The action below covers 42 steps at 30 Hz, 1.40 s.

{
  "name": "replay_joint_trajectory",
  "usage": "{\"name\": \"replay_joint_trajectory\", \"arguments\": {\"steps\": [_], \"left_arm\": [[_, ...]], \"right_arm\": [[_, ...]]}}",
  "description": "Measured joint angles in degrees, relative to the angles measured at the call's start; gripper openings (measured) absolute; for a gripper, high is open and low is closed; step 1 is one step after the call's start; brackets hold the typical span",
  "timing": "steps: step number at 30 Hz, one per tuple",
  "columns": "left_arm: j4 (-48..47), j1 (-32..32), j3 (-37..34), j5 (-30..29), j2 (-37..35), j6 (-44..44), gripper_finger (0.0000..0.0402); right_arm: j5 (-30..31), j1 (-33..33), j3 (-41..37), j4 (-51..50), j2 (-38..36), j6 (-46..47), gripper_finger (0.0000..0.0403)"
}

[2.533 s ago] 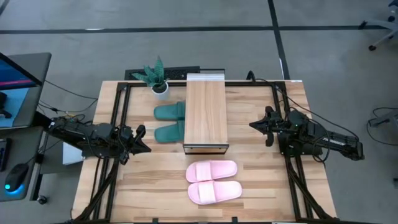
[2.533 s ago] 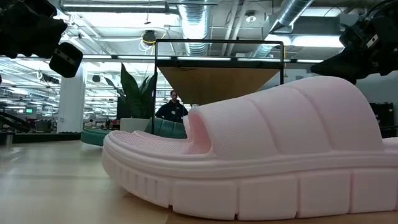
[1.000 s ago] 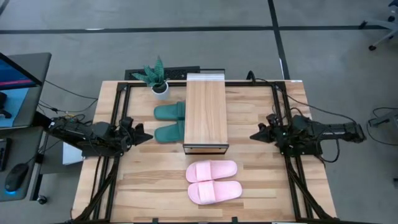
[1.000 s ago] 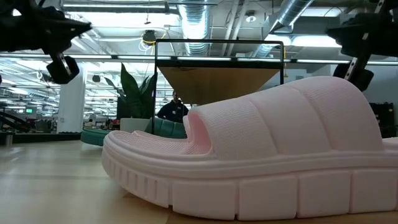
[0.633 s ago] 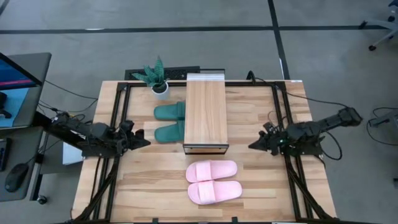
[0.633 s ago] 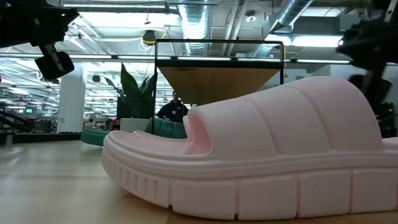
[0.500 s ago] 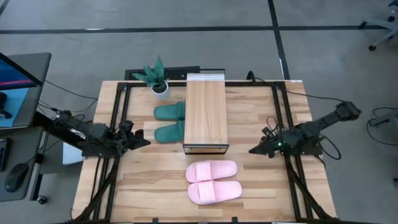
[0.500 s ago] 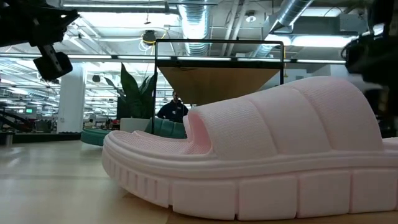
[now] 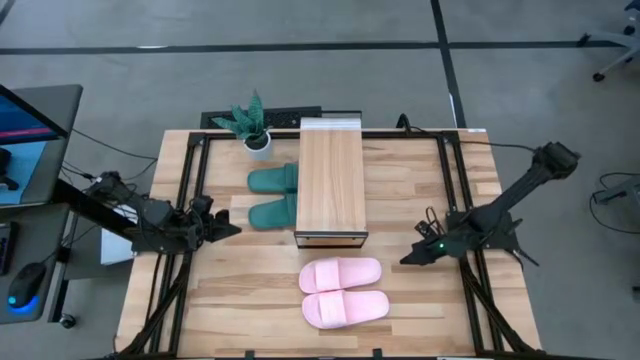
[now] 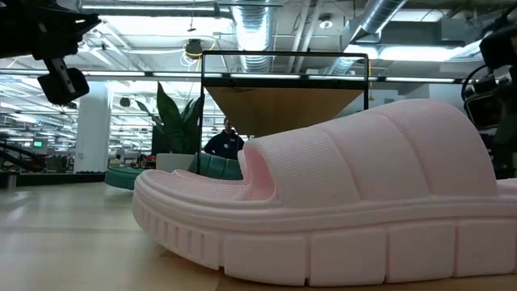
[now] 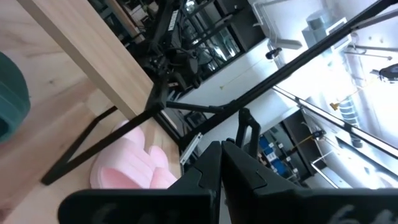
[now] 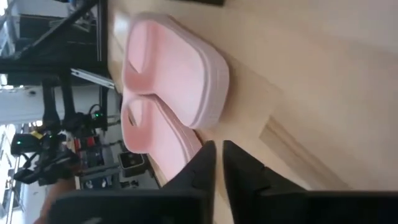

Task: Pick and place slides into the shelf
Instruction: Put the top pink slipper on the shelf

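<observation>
The right gripper grabs the pink slide nearer the shelf's plank top by its heel end (image 9: pixel 371 270) next, to place it on top of the shelf (image 9: pixel 331 180).
The pale pink slides (image 9: pixel 344 291) lie side by side on their soles near the table's near edge, toes toward the left; they fill the low view (image 10: pixel 323 202). The dark green slides (image 9: pixel 272 197) rest on the table, sticking out from under the left side of the shelf (image 9: pixel 331 180), a light plank top on a dark frame. My right gripper (image 9: pixel 404 260) hovers slightly open just right of the pink pair, which shows ahead of its fingers (image 12: pixel 174 68). My left gripper (image 9: pixel 236 226) is shut, left of the green pair, touching nothing.
A small potted plant (image 9: pixel 250 126) stands at the far edge, left of the shelf. Dark frame rails (image 9: pixel 190 200) run along the table's left and right sides. Bare wood lies between the shelf and the right rail (image 9: pixel 410 190).
My right gripper has swung toward the table's near edge and down, from level with the shelf's near end to beside the pink slides, with its arm stretching out. The slides and the shelf have not moved.
</observation>
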Motion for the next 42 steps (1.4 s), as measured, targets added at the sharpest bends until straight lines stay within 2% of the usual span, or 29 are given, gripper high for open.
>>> {"name": "replay_joint_trajectory", "arguments": {"steps": [10, 20, 28, 42], "left_arm": [[-0.2, -2.2, 0.0, -1.5, 0.0, -0.2, 0.0000], [-0.2, -3.8, 0.0, -1.5, 0.0, -0.2, 0.0000], [-0.5, -4.6, 0.0, -1.5, 0.0, -0.4, 0.0000], [-5.0, -4.9, 0.0, -1.8, 0.0, -2.9, 0.0000]], "right_arm": [[-0.1, -1.2, 0.2, 20.9, 18.9, 1.8, 0.0148], [-0.3, -1.9, 8.8, 21.8, 35.4, 3.1, 0.0219], [-0.3, -4.2, 12.6, 24.7, 43.1, 3.3, 0.0230], [-0.4, -6.8, 14.0, 24.1, 45.1, 3.2, 0.0209]]}}
